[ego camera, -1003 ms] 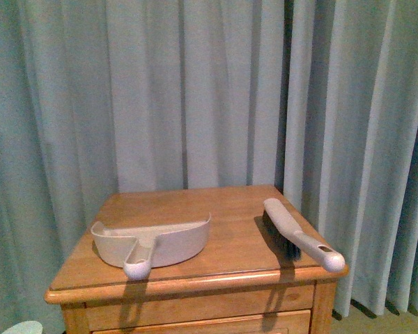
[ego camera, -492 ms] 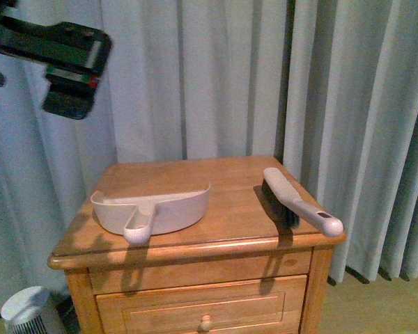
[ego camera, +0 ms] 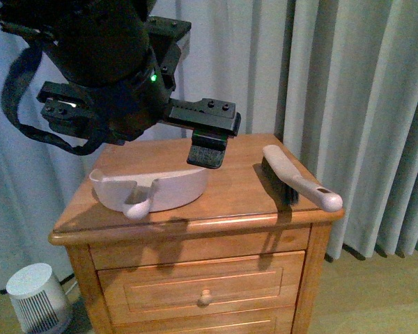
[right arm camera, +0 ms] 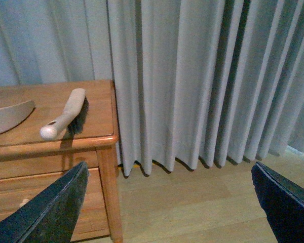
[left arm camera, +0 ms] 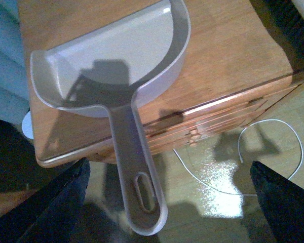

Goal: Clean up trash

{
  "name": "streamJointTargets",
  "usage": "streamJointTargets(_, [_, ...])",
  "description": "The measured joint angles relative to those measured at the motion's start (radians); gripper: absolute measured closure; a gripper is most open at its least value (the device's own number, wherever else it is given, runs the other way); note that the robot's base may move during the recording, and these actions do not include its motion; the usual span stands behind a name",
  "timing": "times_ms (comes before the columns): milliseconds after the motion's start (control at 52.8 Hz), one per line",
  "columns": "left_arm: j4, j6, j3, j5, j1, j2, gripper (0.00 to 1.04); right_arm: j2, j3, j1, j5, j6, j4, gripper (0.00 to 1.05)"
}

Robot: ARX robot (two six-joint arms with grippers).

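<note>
Next, my left gripper grabs the dustpan by its narrow handle [ego camera: 141,200], since the dustpan's scoop spreads far wider than my fingers open.
No trash shows in any view. A beige dustpan [ego camera: 153,184] [left arm camera: 116,61] lies on the wooden nightstand [ego camera: 230,202], its handle [left arm camera: 139,187] sticking out past the front edge. A beige brush [ego camera: 292,177] [right arm camera: 66,114] with dark bristles lies at the right side of the top. My left gripper [ego camera: 136,132] [left arm camera: 162,212] hangs open above the dustpan, and the handle runs between its spread fingers without touching them. My right gripper [right arm camera: 164,207] is open over the bare floor to the right of the nightstand, holding nothing.
Grey curtains [ego camera: 348,104] hang behind and to the right of the nightstand. A small white fan [ego camera: 35,296] stands on the floor at its left. A thin white cable [left arm camera: 273,131] loops on the floor in front. The nightstand has drawers with a knob [ego camera: 205,298].
My left arm came in from the upper left and now hangs large over the dustpan. The nightstand sits higher in the front view. Dustpan and brush kept their places on it.
</note>
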Motion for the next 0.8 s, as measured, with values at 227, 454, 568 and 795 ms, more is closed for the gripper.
streamJointTargets(227, [0.001, -0.064, 0.018, 0.026, 0.008, 0.095, 0.08, 0.000, 0.000, 0.000, 0.000, 0.000, 0.000, 0.07])
streamJointTargets(454, [0.001, -0.081, 0.068, 0.025, 0.040, 0.173, 0.08, 0.000, 0.000, 0.000, 0.000, 0.000, 0.000, 0.07])
streamJointTargets(568, [0.002, -0.081, 0.082, 0.024, 0.055, 0.196, 0.08, 0.000, 0.000, 0.000, 0.000, 0.000, 0.000, 0.07])
streamJointTargets(795, [0.016, -0.080, 0.083, 0.024, 0.066, 0.206, 0.08, 0.000, 0.000, 0.000, 0.000, 0.000, 0.000, 0.07])
